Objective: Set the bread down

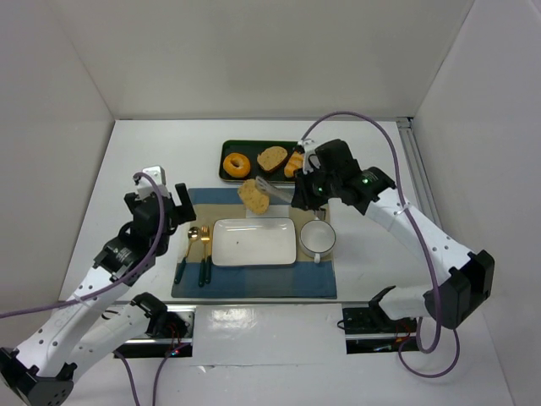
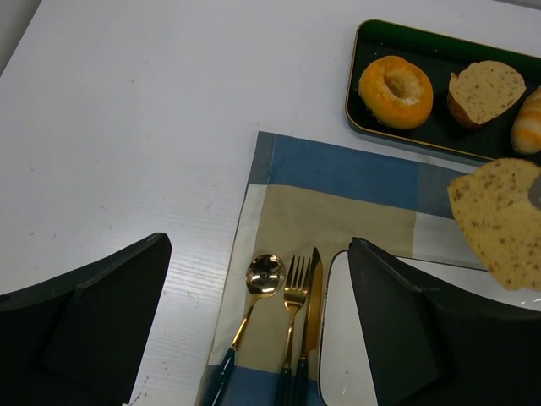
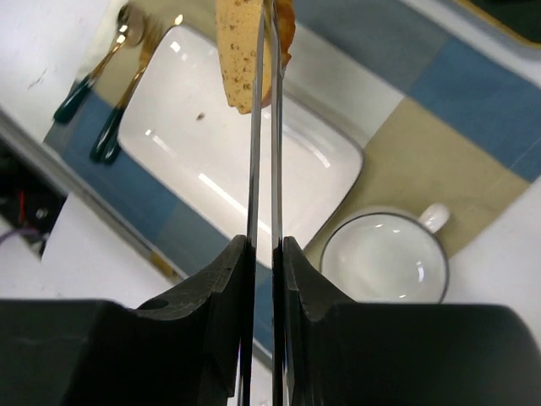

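Observation:
My right gripper holds the tongs with the bread (image 1: 254, 196) over the plate's far edge and must keep holding, since opening now would leave it across rim and placemat. I should move it about 8 cm back toward my base and about 5 cm down first, then open it to set the bread on the plate.
The bread (image 1: 254, 196), a golden-brown rough-faced slice, hangs in the air over the far edge of the white rectangular plate (image 1: 221, 254). Thin metal tongs (image 1: 275, 187) pinch it at its edge. My right gripper (image 1: 303, 193) is shut on the tongs' two blades (image 3: 253, 169), which run forward to the bread (image 3: 239, 51) above the plate (image 3: 211, 144). The bread (image 2: 500, 222) also shows at the right edge of the left wrist view. My left gripper (image 2: 254, 338) stands open and empty above the cutlery, left of the plate (image 2: 338, 364).
A dark tray (image 1: 254, 149) behind the placemat (image 1: 254, 288) holds a ring donut (image 1: 236, 164), a paler slice (image 1: 272, 158) and a croissant roll (image 1: 293, 164). A white cup (image 1: 318, 238) stands right of the plate. A gold spoon (image 2: 265, 275), fork (image 2: 294, 296) and knife (image 2: 314, 296) lie to its left.

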`<state>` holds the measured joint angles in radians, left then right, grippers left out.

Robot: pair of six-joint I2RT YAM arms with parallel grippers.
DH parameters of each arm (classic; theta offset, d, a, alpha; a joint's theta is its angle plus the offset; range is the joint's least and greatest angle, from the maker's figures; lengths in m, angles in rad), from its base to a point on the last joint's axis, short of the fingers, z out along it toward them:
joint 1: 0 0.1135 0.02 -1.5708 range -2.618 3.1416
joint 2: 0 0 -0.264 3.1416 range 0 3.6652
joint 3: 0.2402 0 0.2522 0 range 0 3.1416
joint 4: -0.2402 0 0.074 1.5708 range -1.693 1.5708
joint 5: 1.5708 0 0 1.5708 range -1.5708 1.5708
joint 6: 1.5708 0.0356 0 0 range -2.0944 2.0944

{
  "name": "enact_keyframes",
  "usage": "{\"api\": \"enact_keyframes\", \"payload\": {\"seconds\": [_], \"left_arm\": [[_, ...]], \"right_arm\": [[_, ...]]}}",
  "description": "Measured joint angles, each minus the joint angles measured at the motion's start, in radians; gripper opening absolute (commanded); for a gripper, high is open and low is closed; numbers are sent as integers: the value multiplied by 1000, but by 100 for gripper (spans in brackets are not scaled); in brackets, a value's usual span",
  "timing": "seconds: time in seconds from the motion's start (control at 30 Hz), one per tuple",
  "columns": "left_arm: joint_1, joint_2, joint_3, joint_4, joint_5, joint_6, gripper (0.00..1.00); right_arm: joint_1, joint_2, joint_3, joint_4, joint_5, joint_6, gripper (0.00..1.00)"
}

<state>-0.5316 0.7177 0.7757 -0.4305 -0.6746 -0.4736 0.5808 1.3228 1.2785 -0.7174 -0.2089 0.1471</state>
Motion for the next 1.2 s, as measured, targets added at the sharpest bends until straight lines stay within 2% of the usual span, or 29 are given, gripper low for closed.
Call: {"api": "enact_keyframes", "payload": {"seconds": [0.33,0.73,0.9,1.07,1.2], "left_arm": [[0,-3,-23,-2,8,-2,100],[0,-19,-30,4,34,-2,100],[0,-29,-30,5,37,-2,100],[0,-26,-30,5,39,-2,100],[0,-19,-30,10,42,-2,100]], "right_arm": [[54,-82,-119,-56,-129,-13,0],[90,-84,-209,-61,-138,-15,0],[96,-84,-209,-55,-131,-14,11],[96,-84,-212,-50,-123,-14,34],[96,-84,-213,-45,-117,-11,46]]}}
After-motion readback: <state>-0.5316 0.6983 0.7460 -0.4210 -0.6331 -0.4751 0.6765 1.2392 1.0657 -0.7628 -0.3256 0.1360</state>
